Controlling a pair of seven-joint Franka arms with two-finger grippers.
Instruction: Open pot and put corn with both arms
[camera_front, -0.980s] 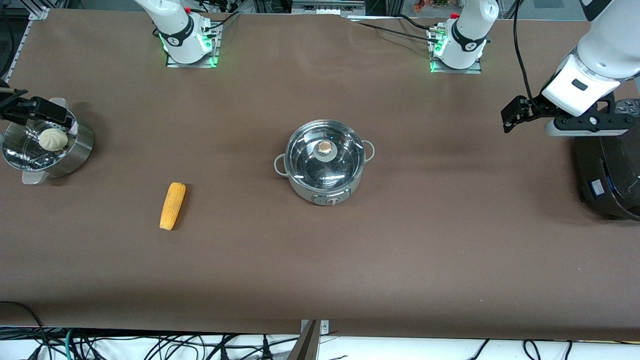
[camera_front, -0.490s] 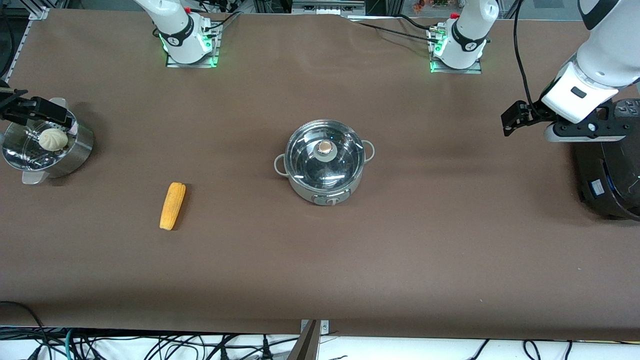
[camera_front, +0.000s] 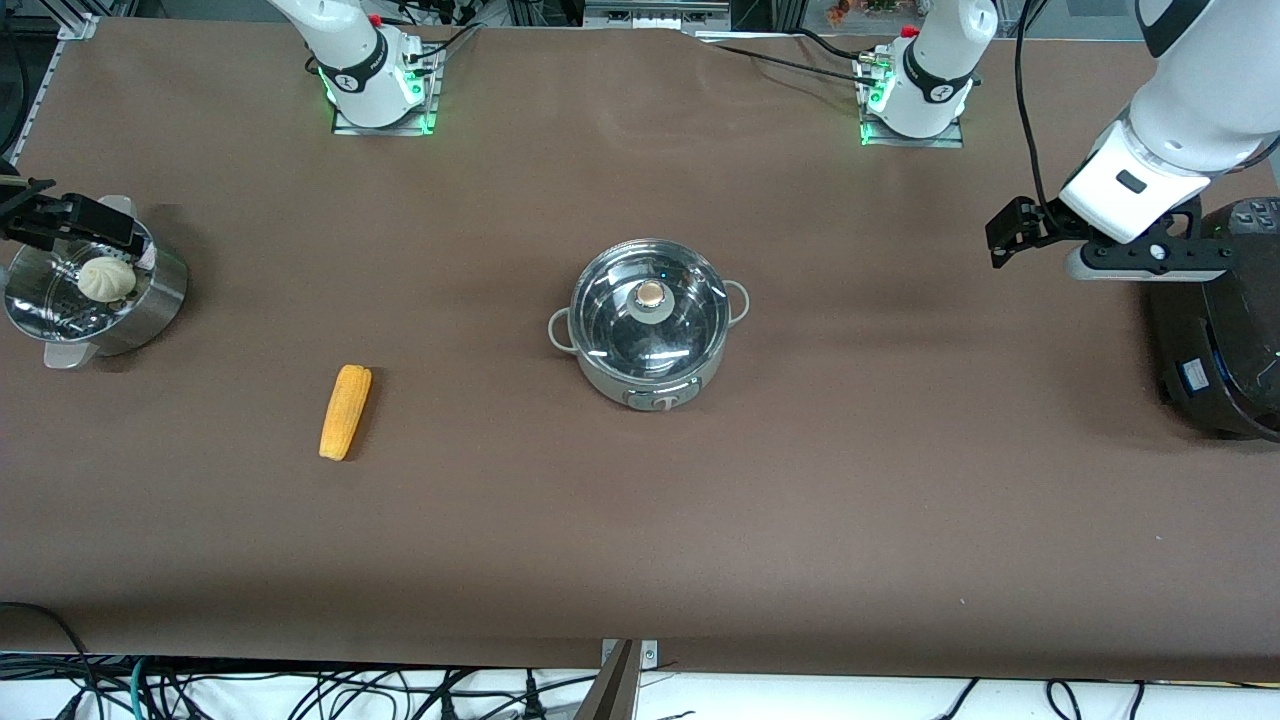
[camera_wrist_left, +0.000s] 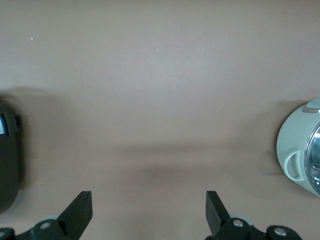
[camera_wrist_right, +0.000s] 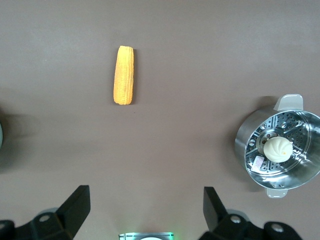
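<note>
My left gripper has to grab the glass lid by its knob (camera_front: 649, 294) next, so that the pot can be opened for the corn (camera_front: 345, 411).
The pot (camera_front: 610, 385) stands mid-table with its glass lid (camera_front: 650, 340) on and the lid knob (camera_front: 651, 294) on top. Its side also shows in the left wrist view (camera_wrist_left: 297, 150). The corn (camera_front: 345, 411) lies on the table toward the right arm's end, and shows in the right wrist view (camera_wrist_right: 124, 75). My left gripper (camera_wrist_left: 147, 193) is open and empty, high over bare table between the pot and the cooker; its hand shows in the front view (camera_front: 1148, 262). My right gripper (camera_wrist_right: 145, 189) is open and empty, high over the table near its base.
A steel steamer basket (camera_front: 150, 310) with a white bun (camera_front: 106, 278) stands at the right arm's end of the table. My right gripper, held high (camera_front: 70, 222), crosses its rim in the front view. A large black cooker (camera_front: 1215, 350) stands at the left arm's end.
My left arm's hand has shifted a little toward the pot, away from the cooker. The right arm, pot and corn have not moved.
</note>
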